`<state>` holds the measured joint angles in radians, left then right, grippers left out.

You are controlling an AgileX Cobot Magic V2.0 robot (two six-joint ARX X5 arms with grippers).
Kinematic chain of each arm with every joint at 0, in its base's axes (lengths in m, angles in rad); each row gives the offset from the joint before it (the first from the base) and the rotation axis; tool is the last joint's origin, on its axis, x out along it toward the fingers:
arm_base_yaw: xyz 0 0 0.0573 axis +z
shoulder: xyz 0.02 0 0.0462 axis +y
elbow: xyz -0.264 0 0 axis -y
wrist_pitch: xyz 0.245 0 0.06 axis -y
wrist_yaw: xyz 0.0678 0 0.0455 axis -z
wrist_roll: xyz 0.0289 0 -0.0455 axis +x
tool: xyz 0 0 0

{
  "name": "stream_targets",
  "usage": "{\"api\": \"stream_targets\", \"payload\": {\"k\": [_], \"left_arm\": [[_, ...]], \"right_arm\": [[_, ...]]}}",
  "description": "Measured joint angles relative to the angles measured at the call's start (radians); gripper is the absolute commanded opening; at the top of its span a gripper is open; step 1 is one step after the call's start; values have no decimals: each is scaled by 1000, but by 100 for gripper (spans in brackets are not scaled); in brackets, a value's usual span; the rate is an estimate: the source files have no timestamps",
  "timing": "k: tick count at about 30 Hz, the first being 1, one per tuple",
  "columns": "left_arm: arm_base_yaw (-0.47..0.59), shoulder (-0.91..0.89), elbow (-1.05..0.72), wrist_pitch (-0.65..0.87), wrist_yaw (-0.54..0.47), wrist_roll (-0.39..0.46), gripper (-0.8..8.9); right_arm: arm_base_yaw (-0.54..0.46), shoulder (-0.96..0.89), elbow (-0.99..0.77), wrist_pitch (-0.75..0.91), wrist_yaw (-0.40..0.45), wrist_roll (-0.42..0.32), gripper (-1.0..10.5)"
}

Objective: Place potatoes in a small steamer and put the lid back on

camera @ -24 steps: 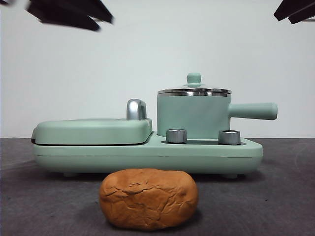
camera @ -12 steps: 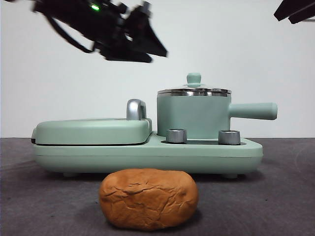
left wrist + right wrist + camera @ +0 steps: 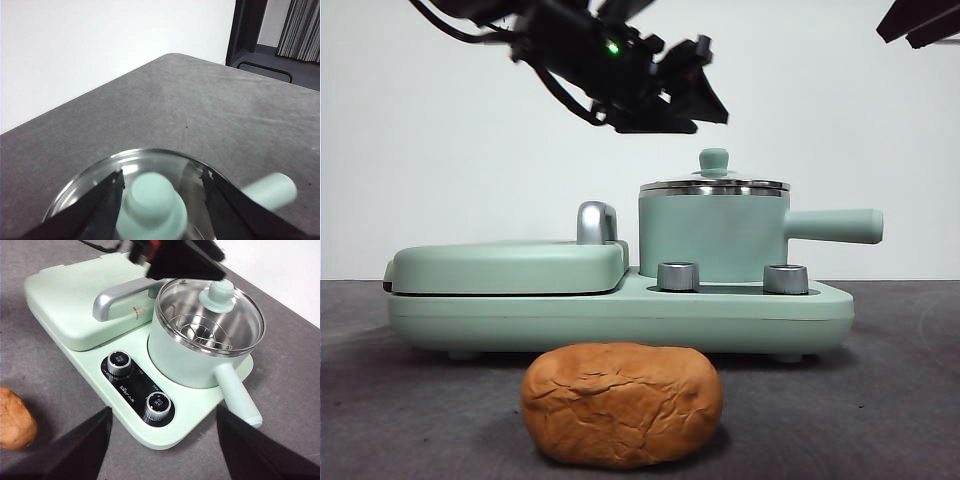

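The left gripper picks up the lid by its narrow green knob (image 3: 714,161) next, since the lid's steel rim (image 3: 714,188) spans the whole pot, wider than the gripper's open fingers.
The bread (image 3: 622,403), a cracked orange-brown lump, lies on the grey table in front of the appliance; its edge also shows in the right wrist view (image 3: 15,420). The mint green steamer pot (image 3: 712,235) stands on the base with its glass lid (image 3: 210,315) on it and the green knob (image 3: 714,160) on top. My left gripper (image 3: 705,100) hovers just above and left of the knob, open and empty, its jaws on either side of the knob (image 3: 152,202) without touching it. My right gripper (image 3: 164,415) is open and empty, high above the base.
The flat green lidded griddle (image 3: 510,265) with a steel handle (image 3: 596,222) fills the left of the base. Two steel dials (image 3: 678,276) sit in front of the pot. The pot's side handle (image 3: 835,226) points right. The right arm's tip (image 3: 920,20) shows at the top right corner.
My left arm has come in from the top left corner, moving right and down to just above the lid knob. The bread, pot, lid and right arm have not moved.
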<state>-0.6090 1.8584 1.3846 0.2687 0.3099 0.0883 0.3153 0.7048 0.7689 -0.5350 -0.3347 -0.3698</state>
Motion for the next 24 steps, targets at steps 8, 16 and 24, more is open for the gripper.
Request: {"api": "stream_targets", "payload": {"k": [8, 16, 24], "left_arm": [[0, 93, 62, -3, -26, 0, 258], [0, 101, 62, -36, -27, 0, 252], [0, 101, 64, -54, -27, 1, 244]], "right_arm": [[0, 0, 0, 0, 0, 0, 328], [0, 0, 0, 0, 0, 0, 328], [0, 0, 0, 0, 0, 1, 328]]}}
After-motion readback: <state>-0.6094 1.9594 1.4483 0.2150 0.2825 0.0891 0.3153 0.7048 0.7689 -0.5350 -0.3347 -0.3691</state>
